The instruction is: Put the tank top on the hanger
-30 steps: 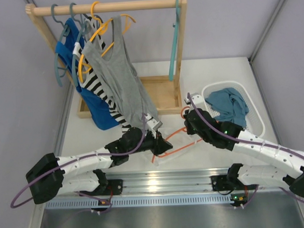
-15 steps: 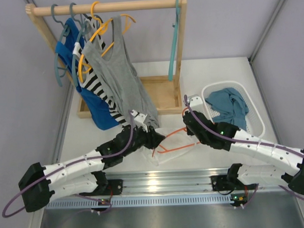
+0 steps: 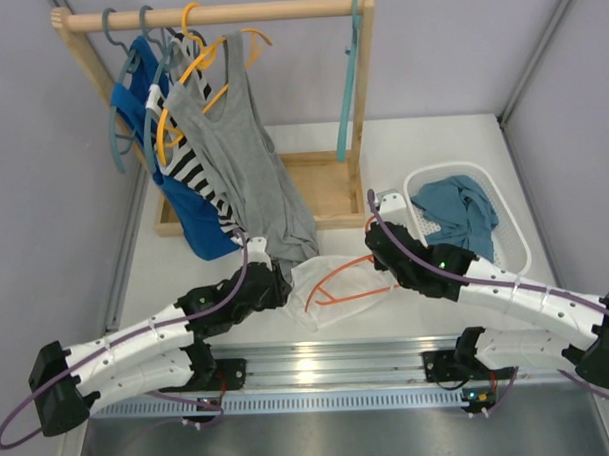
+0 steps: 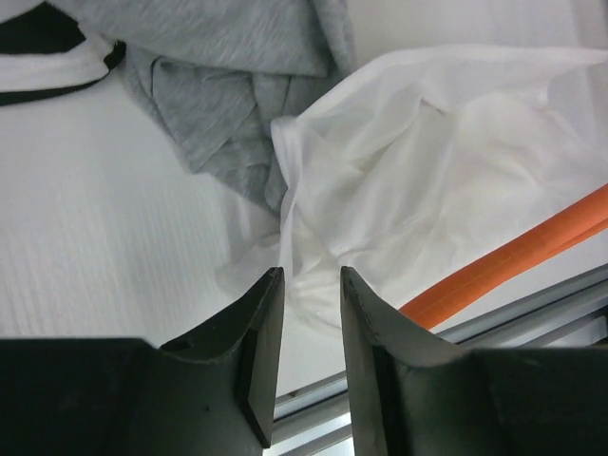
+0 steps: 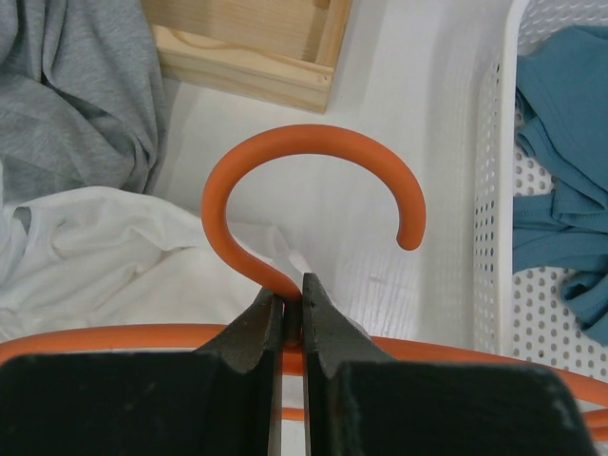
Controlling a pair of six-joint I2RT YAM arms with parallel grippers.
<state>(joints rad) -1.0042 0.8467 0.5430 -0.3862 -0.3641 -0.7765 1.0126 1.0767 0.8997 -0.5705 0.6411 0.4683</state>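
The white tank top should go over the orange hanger arm, so my left gripper should next grab its narrow strap edge [image 3: 291,292] [image 4: 290,256] beside that arm.
The white tank top [image 3: 321,280] lies crumpled on the table under the left end of the orange hanger [image 3: 355,295]. My left gripper [image 3: 284,286] is just left of it, jaws a little apart and empty, with its tips at the fabric's edge [image 4: 427,180]. The left wrist view shows one orange hanger arm [image 4: 513,261] lying on top of the cloth. My right gripper [image 3: 378,257] is shut on the hanger's neck, just below the hook [image 5: 285,152]. The tank top also shows at the left of the right wrist view [image 5: 85,247].
A wooden rack [image 3: 217,13] at the back left holds a grey tank top [image 3: 237,160] whose hem reaches the table beside my left gripper. Its wooden base [image 3: 323,187] is behind the hanger. A white basket [image 3: 515,231] with a teal garment [image 3: 459,208] stands at the right.
My left gripper has drawn back to the left and let go. The white tank top, earlier hidden under it, now lies in view under the hanger. The right gripper shifted slightly left.
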